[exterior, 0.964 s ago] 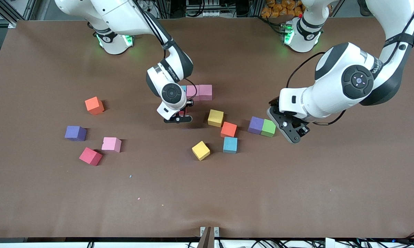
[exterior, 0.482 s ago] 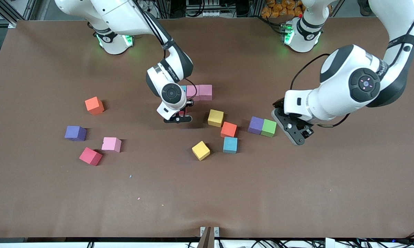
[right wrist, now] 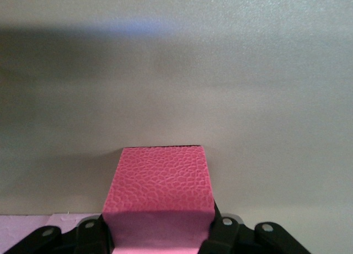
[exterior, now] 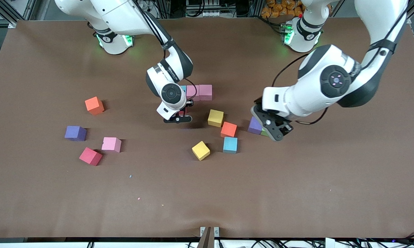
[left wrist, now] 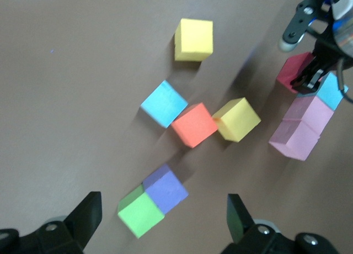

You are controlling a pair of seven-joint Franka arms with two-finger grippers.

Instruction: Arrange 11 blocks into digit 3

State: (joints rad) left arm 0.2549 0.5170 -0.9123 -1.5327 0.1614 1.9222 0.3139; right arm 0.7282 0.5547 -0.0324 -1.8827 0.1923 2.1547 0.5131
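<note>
The red block (right wrist: 157,179) is low beside the pink blocks and would stay in place, so the robot's right gripper should open.
My right gripper (exterior: 181,114) is shut on a red block (right wrist: 160,193), held low next to a row made of a light blue block (left wrist: 333,91) and two pink blocks (exterior: 205,92). My left gripper (left wrist: 161,220) is open over a purple block (exterior: 255,125) and the green cube (left wrist: 140,214) that touches it; in the front view the hand hides most of the green cube. Close by lie two yellow blocks (exterior: 215,117) (exterior: 201,150), an orange block (exterior: 229,129) and a light blue block (exterior: 230,144).
Toward the right arm's end of the table lie an orange block (exterior: 94,105), a purple block (exterior: 75,133), a pink block (exterior: 111,144) and a red block (exterior: 90,156). The brown table (exterior: 296,193) stretches bare toward the front camera.
My left arm has moved slightly toward the right arm's end of the table and now hangs over the purple and green cubes. The right arm has not moved.
</note>
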